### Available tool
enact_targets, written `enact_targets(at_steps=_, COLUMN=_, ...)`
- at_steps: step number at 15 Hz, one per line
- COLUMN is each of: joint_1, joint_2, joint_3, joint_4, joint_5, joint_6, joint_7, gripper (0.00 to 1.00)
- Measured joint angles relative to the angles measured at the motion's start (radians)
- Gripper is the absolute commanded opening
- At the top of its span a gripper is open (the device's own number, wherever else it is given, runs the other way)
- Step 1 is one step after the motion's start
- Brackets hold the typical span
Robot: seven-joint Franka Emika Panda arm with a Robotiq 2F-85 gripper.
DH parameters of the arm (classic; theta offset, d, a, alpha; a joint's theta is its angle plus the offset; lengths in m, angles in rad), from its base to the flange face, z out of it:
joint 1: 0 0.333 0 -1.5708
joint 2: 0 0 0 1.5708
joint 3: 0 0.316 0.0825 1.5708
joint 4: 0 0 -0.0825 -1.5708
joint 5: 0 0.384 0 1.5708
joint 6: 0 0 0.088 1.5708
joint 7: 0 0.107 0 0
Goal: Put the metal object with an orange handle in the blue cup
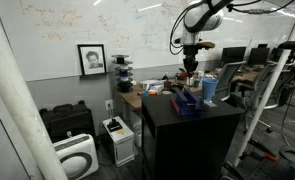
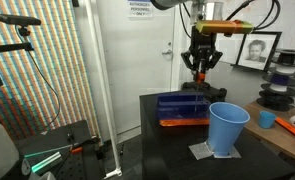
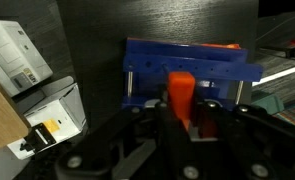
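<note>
The rack-like object is directly below the orange handle (image 3: 180, 92), so the handle would miss the light-blue cup if I opened now. My gripper should keep holding it and move about 11 cm to the right and about 6 cm back toward my base first, then let go over the cup.
My gripper (image 2: 199, 73) hangs above the dark table, shut on an orange handle (image 3: 180, 92) that stands between its fingers in the wrist view; the metal part of that object shows below the handle in an exterior view. Directly below it lies a dark blue, low rack-like object (image 2: 184, 104) with an orange strip along its front; it also shows in the wrist view (image 3: 187, 65) and in an exterior view (image 1: 186, 101). The tall light-blue cup (image 2: 227, 129) stands upright on a grey square near the table's front corner, apart from the gripper. It also shows in an exterior view (image 1: 209, 88).
The black table (image 2: 167, 145) drops off at its edges. A desk (image 2: 287, 125) beside it carries a small blue cup (image 2: 267, 119) and spools. On the floor stand white boxes (image 3: 17, 60) and a black case (image 1: 65, 120). A white pole (image 2: 27, 60) is nearby.
</note>
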Motion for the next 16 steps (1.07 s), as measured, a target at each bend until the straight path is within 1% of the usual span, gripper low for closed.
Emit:
enact_targets(at_steps=4, joint_1=0.008, joint_2=-0.095, joint_3=0.023, joint_4=-0.006, joint_5=-0.015, joint_6=-0.018, joint_7=0.005, gripper=0.13)
enact_targets(at_steps=8, joint_1=0.014, joint_2=-0.237, joint_3=0.029, joint_4=-0.025, joint_5=-0.043, joint_6=-0.051, joint_7=0.038, gripper=0.13)
enact_targets(at_steps=12, joint_1=-0.002, joint_2=-0.368, joint_3=-0.005, joint_4=-0.094, joint_5=-0.096, joint_6=-0.064, joint_7=0.105, gripper=0.13)
enact_targets(at_steps=14, joint_1=-0.019, joint_2=-0.403, joint_3=-0.031, joint_4=-0.138, joint_5=-0.133, joint_6=-0.064, joint_7=0.144, gripper=0.13)
enact_targets(at_steps=16, joint_1=-0.036, joint_2=-0.41, joint_3=-0.055, joint_4=-0.172, joint_5=-0.157, joint_6=-0.061, joint_7=0.174, gripper=0.13)
